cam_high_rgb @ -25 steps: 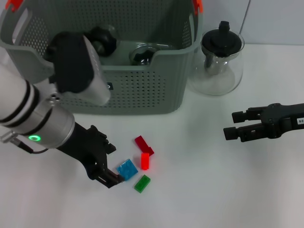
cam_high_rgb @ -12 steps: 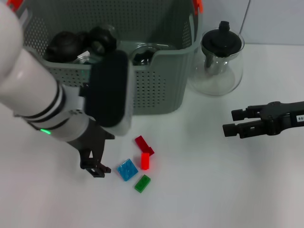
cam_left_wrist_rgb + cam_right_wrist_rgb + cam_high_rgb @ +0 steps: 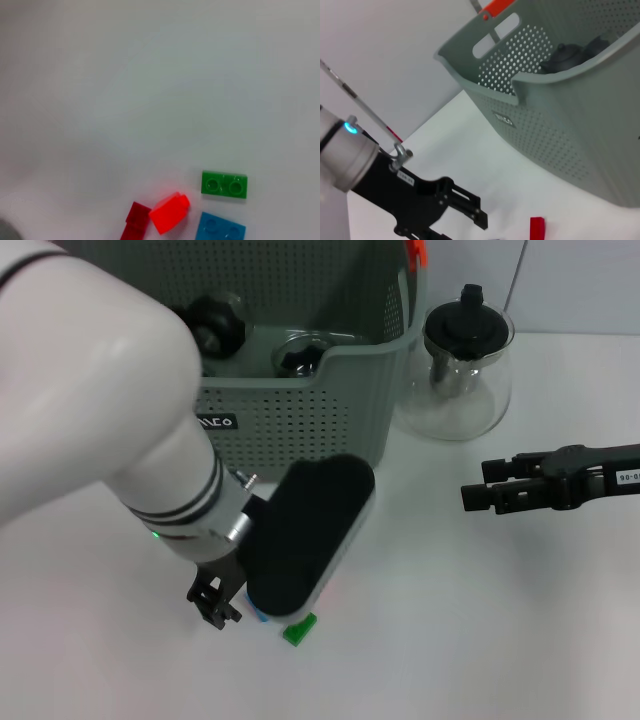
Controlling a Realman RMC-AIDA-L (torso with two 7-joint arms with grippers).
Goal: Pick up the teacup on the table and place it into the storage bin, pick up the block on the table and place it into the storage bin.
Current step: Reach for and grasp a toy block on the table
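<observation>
My left gripper's fingers stop short of the blue block, so it is too early to close. The left gripper should lower about 3 cm toward the block first, then close on it.
The grey perforated storage bin (image 3: pixel 300 415) stands at the back of the table, also seen in the right wrist view (image 3: pixel 555 120). A glass cup (image 3: pixel 300 352) lies inside it beside dark lidded pots (image 3: pixel 215 320). My left gripper (image 3: pixel 214 602) hangs low over the table, open and empty, just left of the blocks. My left forearm hides most of the blocks in the head view, where only the green block (image 3: pixel 298 628) shows fully. The left wrist view shows green (image 3: pixel 224 185), bright red (image 3: pixel 169 213), dark red (image 3: pixel 136 227) and blue (image 3: pixel 220 230) blocks on the table. My right gripper (image 3: pixel 478 485) hovers open at the right.
A clear glass teapot (image 3: pixel 465 365) with a black lid stands right of the bin. White tabletop stretches between the blocks and my right gripper.
My left arm has swung over the blocks and its forearm now covers the red ones. Its gripper drew back left from the blue block, empty. My right gripper drifted slightly left.
</observation>
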